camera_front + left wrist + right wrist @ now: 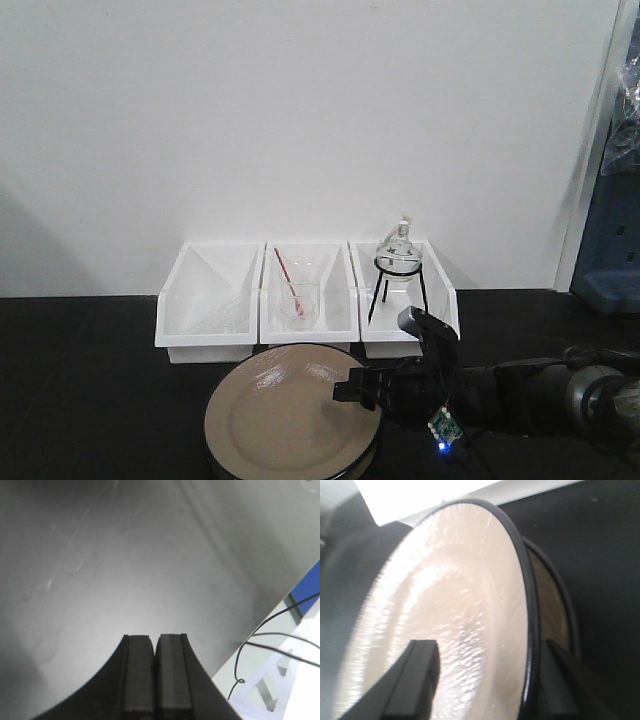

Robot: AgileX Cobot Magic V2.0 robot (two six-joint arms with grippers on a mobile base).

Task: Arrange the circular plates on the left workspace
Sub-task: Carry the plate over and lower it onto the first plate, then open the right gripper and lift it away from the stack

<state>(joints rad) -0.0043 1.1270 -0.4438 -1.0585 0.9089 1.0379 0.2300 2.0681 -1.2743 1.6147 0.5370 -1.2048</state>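
Observation:
My right gripper should move away from the top plate's (285, 410) dark rim (372, 420) next, to leave the plate stacked on the other one.
Two circular plates lie stacked at the front middle of the black benchtop (90, 400). The top plate (285, 410) is glossy beige with a dark rim. My right gripper (358, 388) reaches in from the right and stands open across its right rim. In the right wrist view, one finger (420, 670) hovers over the top plate's (455, 605) face. The other finger (557, 672) sits outside the rim, above the lower plate (551, 605). My left gripper (155, 637) is shut on nothing, over bare benchtop (125, 555). It does not show in the front view.
Three white bins (210, 300) stand in a row just behind the plates. The middle bin holds a beaker (297, 305) with a red rod. The right bin holds a round flask on a tripod (398, 265). Cables (270, 645) hang past the bench edge.

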